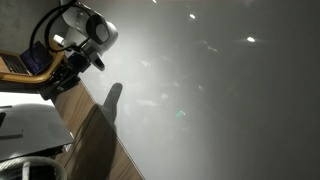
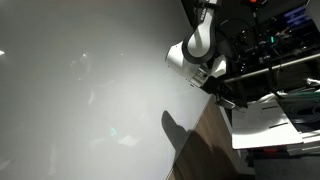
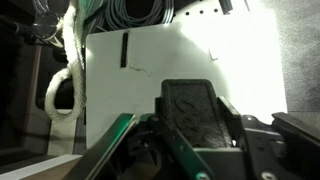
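Observation:
The black block (image 1: 54, 88) (image 3: 192, 110) is still above the surface of the white sheet, so it is too early to release. My gripper brings the block down onto the sheet next.
In both exterior views the white arm bends low over the edge of a wooden tabletop (image 1: 95, 140) beside a big glossy pale board (image 1: 210, 90). My gripper (image 1: 66, 76) (image 2: 214, 86) is dark and small there, and its jaws cannot be made out. The wrist view shows one black oblong block held (image 3: 190, 108) between the gripper's fingers. Green-edged bars (image 3: 112, 145) slant beside the block. Behind the block lies a white sheet (image 3: 180, 50) with a short black mark (image 3: 125, 48).
A laptop (image 1: 15, 64) sits behind the arm. White paper or a box (image 1: 32, 124) (image 2: 262, 122) lies beside the wooden top. Coiled cables (image 3: 140, 12) and a white cord (image 3: 66, 75) hang by the sheet. The arm's shadow (image 2: 178, 130) falls on the board.

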Robot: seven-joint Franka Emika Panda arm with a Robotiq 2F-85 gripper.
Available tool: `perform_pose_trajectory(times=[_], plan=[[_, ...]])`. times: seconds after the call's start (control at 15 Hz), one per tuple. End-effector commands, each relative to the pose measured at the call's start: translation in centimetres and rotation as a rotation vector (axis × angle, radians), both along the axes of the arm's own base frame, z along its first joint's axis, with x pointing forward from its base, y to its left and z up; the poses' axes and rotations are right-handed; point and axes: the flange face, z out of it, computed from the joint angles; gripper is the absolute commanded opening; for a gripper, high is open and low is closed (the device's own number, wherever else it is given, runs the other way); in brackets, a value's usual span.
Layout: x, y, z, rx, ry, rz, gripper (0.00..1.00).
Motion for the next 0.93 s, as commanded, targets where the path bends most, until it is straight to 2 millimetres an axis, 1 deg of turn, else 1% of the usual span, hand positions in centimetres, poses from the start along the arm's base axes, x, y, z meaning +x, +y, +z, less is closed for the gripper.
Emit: perform_pose_trajectory(times=[0.0,0.13,0.27,0.6,0.87], plan=[[1.1,-2.4,-2.7,0.028,0.038,-0.056,0.29],[1.3,-3.6,-4.0,0.032,0.057,-0.079,0.29],[1.4,-4.2,-5.0,0.038,0.077,-0.094,0.29],[1.5,-4.2,-6.5,0.056,0.100,-0.097,0.29],[1.7,-4.4,-7.0,0.068,0.112,-0.104,0.29]])
